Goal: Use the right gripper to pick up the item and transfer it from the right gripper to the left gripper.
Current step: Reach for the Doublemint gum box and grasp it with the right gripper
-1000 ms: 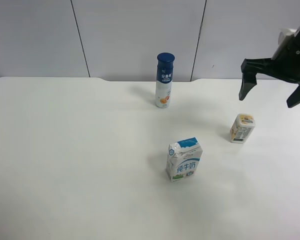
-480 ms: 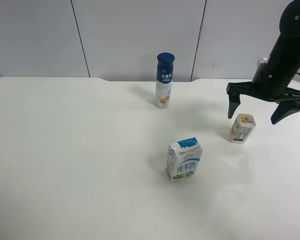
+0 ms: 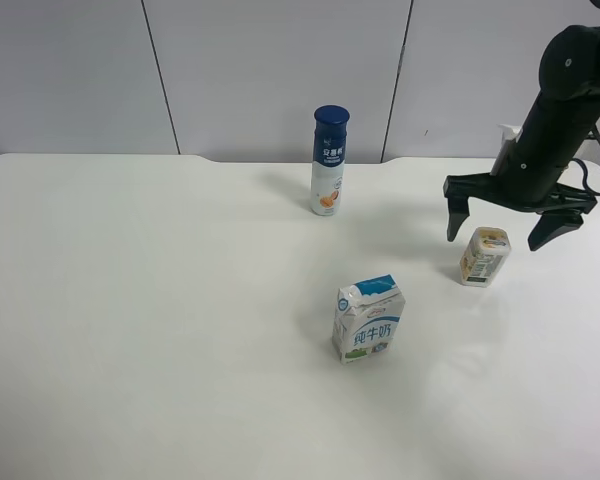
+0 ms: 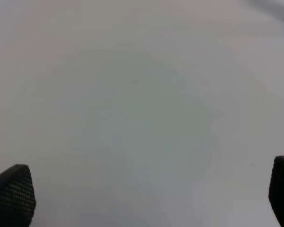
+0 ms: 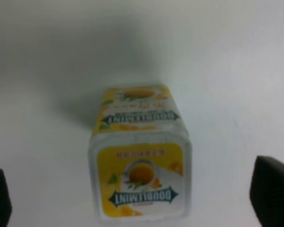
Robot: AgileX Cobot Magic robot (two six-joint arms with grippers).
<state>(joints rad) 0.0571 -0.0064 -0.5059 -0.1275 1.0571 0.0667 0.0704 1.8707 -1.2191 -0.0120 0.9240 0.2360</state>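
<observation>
My right gripper should grab the package next by its top end (image 3: 491,241), so the package's bottom end (image 3: 476,275) stays free for my left gripper.
The item (image 3: 484,258) is a small white package with yellow-orange fruit print, standing on the white table (image 3: 160,300) at the exterior high view's right. My right gripper (image 3: 495,235), a black claw on a slim black arm, hangs open just above it, one prong on each side of its top. In the right wrist view the item (image 5: 141,156) sits centred between the spread fingertips (image 5: 273,194) of the right gripper (image 5: 137,198). My left gripper (image 4: 146,194) is open and empty over bare table in the left wrist view. It does not show in the exterior high view.
A blue-and-white milk carton (image 3: 369,318) stands mid-table, left of and nearer than the item. A tall blue-capped bottle (image 3: 329,160) stands further back near the grey wall panels. The table's far edge runs behind the bottle.
The right arm has come down and shifted left, from high above the table to straddling the item's top with open prongs. The item, carton and bottle have not moved.
</observation>
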